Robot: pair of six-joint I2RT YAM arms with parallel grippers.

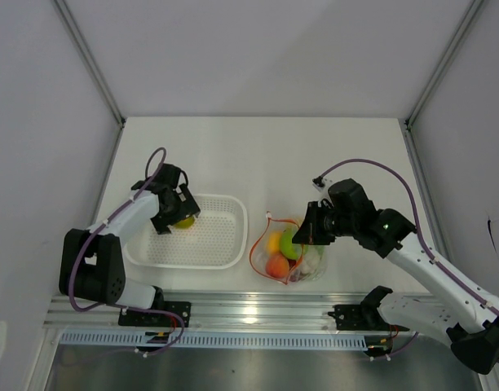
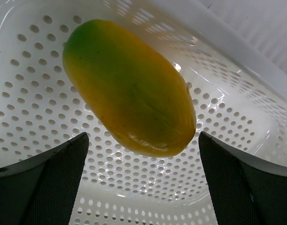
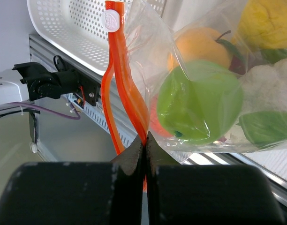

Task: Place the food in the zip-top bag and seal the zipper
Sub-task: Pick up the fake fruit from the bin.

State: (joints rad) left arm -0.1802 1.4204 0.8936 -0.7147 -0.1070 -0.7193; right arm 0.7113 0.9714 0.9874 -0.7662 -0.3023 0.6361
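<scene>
I should lower my left gripper about 2 cm and move it about 1 cm to the left before I close on the mango. My fingers reach only the mango's near end [image 1: 185,221] [image 2: 154,123].
The clear zip-top bag [image 1: 292,259] lies right of the white basket [image 1: 213,244] and holds green, orange, yellow and white toy food. Its red-orange zipper [image 1: 256,248] curves open along the left side. My right gripper [image 1: 305,232] is shut on the zipper strip [image 3: 127,89], with the green fruit [image 3: 200,105] just behind the plastic. My left gripper [image 1: 178,213] is open inside the basket's left end, its fingers [image 2: 49,183] on either side of a yellow-green mango [image 2: 129,89] without touching it.
The perforated basket floor [image 2: 148,187] and wall fill the left wrist view. A metal rail [image 1: 258,314] runs along the near table edge. Grey walls enclose the white table [image 1: 258,155].
</scene>
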